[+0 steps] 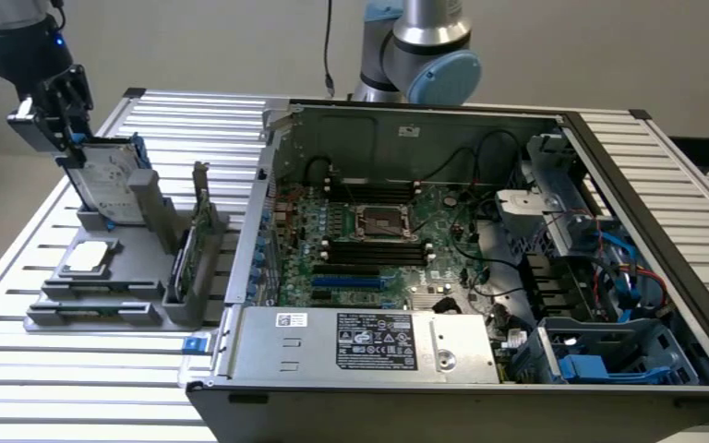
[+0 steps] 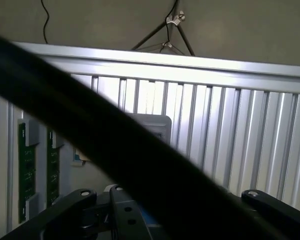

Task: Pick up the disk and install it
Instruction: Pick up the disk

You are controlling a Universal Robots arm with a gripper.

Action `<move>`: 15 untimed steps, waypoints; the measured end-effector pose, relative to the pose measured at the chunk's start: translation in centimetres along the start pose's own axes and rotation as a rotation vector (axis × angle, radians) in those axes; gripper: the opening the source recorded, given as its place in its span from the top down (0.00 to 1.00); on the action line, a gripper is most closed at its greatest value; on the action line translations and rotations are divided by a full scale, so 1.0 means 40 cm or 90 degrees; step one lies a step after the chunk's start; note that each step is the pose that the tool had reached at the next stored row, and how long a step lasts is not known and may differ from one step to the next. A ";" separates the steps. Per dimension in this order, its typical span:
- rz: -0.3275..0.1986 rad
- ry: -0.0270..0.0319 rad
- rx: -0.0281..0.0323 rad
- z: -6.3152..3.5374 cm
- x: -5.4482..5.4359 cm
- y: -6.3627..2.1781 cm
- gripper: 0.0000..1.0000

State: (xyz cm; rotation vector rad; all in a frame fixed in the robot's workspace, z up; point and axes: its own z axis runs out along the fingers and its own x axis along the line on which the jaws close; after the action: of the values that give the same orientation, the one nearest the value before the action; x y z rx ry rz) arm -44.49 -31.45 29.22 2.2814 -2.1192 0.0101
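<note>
The robot's gripper should close, because its fingers reach down beside the top blue bar (image 1: 111, 140) of the disk. Closing now would hold the disk (image 1: 111, 185).
The disk (image 1: 111, 185), a silver drive with a white label and blue side rails, stands tilted on edge in the grey holder (image 1: 145, 231) at the exterior view's left. My gripper (image 1: 69, 125) is right at the disk's upper end, its black fingers beside the top blue rail. In the wrist view the fingers (image 2: 65, 210) are spread wide, with a bit of blue (image 2: 145, 220) low between them. A thick black cable (image 2: 115, 150) crosses that view and hides much of the gap. I see no grip on the disk.
The grey holder also carries a small square silver chip (image 1: 90, 258) and an upright green card (image 1: 188, 258). The open computer case (image 1: 453, 240) takes up the middle and right of the ribbed metal table (image 1: 34, 369), with a blue bay (image 1: 601, 355) in its near right corner.
</note>
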 end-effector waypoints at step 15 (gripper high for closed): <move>0.013 0.0011 -0.0004 0.001 0.000 0.000 0.55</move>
State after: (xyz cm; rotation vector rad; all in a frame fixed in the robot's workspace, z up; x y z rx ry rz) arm -44.49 -31.46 29.20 2.2588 -2.1411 0.0119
